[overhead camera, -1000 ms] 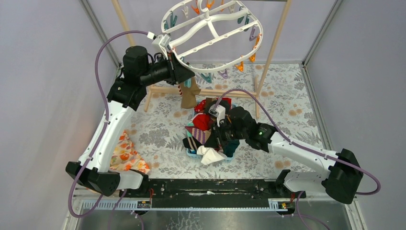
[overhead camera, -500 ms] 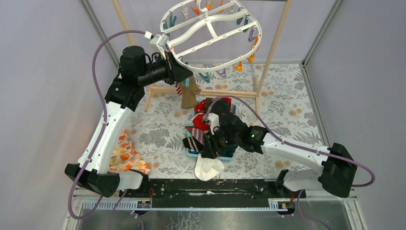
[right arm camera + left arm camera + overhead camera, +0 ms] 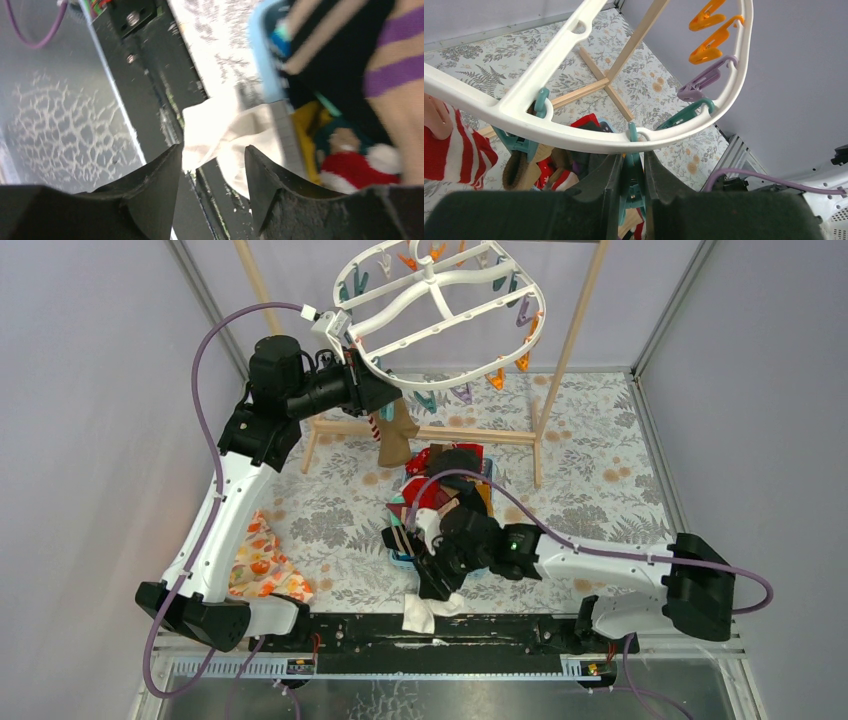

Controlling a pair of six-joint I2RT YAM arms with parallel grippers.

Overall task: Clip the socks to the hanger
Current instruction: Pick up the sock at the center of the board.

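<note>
The teal peg needs the adjoining cuff free, so my right gripper should next grab the white sock (image 3: 419, 613) by one side of its cuff edge.
The white oval hanger (image 3: 437, 287) hangs from the wooden frame with coloured pegs round its rim (image 3: 574, 137). My left gripper (image 3: 385, 395) reaches up under the near rim and is shut on a teal peg (image 3: 634, 192). A red-and-white striped sock (image 3: 451, 152) and a brown sock (image 3: 398, 437) hang from pegs beside it. Other socks lie heaped in a blue tray (image 3: 400, 560). My right gripper (image 3: 437, 585) is open just above a white sock (image 3: 419, 613), which lies loose across the table's near edge (image 3: 220, 130); nothing is between its fingers.
The wooden pole frame (image 3: 470, 432) stands on the floral table cover behind the pile. An orange floral cloth (image 3: 262, 565) lies at the near left. A black rail (image 3: 520, 630) runs along the front edge. Grey walls close both sides.
My right gripper pulled the white sock out of the pile toward the near edge, then opened and let it drop there. The left arm has stayed on its peg.
</note>
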